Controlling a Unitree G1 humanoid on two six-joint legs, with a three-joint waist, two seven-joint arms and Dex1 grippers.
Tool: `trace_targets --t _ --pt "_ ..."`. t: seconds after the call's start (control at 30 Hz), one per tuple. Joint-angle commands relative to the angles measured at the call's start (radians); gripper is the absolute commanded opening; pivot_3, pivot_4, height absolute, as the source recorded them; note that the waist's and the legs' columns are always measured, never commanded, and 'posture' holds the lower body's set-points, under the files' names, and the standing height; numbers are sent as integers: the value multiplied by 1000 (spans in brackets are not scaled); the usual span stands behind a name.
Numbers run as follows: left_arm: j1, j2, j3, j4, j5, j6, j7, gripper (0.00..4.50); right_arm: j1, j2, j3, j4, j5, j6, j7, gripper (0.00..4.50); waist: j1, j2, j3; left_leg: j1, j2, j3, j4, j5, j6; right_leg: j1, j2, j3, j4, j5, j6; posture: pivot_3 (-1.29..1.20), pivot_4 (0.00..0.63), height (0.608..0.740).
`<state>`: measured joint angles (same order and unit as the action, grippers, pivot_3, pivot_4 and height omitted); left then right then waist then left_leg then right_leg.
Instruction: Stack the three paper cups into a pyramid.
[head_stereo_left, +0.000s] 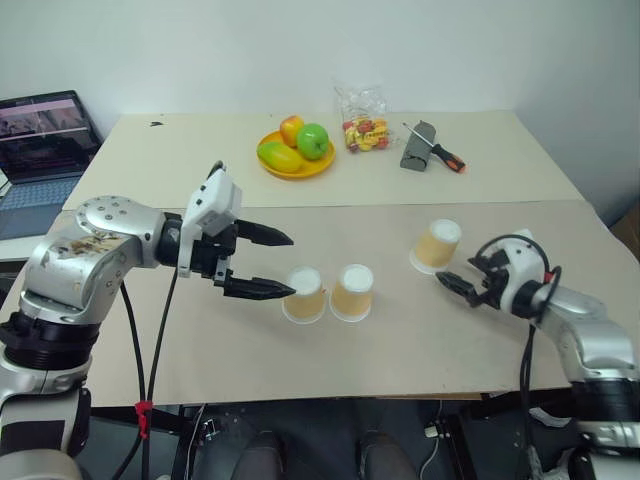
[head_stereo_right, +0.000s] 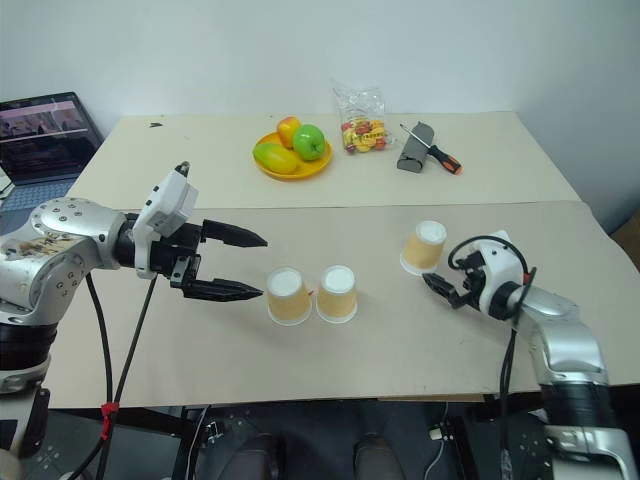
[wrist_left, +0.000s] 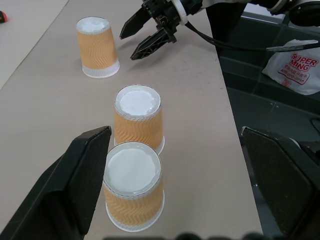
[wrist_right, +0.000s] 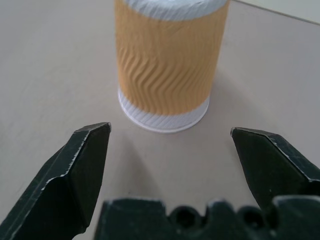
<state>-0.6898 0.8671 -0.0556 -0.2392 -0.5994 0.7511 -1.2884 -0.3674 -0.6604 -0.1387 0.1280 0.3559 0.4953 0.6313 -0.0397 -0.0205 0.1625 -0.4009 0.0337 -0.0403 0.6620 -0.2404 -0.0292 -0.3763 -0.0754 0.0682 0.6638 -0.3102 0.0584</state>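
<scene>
I must move my right gripper about 5 cm toward the lone cup and about 3 cm up before closing on it; the right wrist view shows tabletop between my fingers and the cup.
Three tan paper cups stand upside down on the brown tabletop, none resting on another. Two of them stand side by side, almost touching, near the middle. The third cup stands alone to the right. My left gripper is open, hovering just left of the left cup, with one fingertip close to its rim. In the left wrist view the pair lines up between my fingers. My right gripper is open and empty, a short way from the lone cup and pointing at it.
On the cream table behind lie a yellow plate of fruit, a bag of sweets, a grey block and a screwdriver. A laptop sits at the far left. The table's front edge runs close below the cups.
</scene>
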Motion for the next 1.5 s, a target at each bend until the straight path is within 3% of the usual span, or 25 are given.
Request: trace_targets --t 0.03,0.6,1.13,1.33,1.5 --pt "-1 9 31 -39 -25 5 12 4468 -57 24 -45 24 4 -39 -24 4500 -1 0 0 0 0 0 0 0 0 0 0 0 0 0 0 0 150 740" --pt "-3 12 22 -29 -24 -9 33 4468 -169 120 -82 33 38 -41 -76 4500 -3 0 0 -7 0 1 0 0 -1 -9 0 1 2 0 0 0 150 740" --pt "1 12 32 -36 -20 -11 42 4468 -242 153 -67 171 -3 -108 -71 4500 -4 0 0 -7 0 1 0 1 -1 -9 0 1 3 0 0 0 150 740" --pt "10 18 32 -38 -19 -16 41 4500 -251 153 -58 175 -2 -108 -56 2801 -4 0 0 -7 0 1 0 1 -1 -9 0 1 3 0 0 0 150 740" --pt "27 35 35 -19 -5 -36 30 4500 -251 154 -45 169 -2 -103 -42 2757 -6 1 0 -7 0 1 0 1 -1 -9 0 1 3 0 0 0 150 740"
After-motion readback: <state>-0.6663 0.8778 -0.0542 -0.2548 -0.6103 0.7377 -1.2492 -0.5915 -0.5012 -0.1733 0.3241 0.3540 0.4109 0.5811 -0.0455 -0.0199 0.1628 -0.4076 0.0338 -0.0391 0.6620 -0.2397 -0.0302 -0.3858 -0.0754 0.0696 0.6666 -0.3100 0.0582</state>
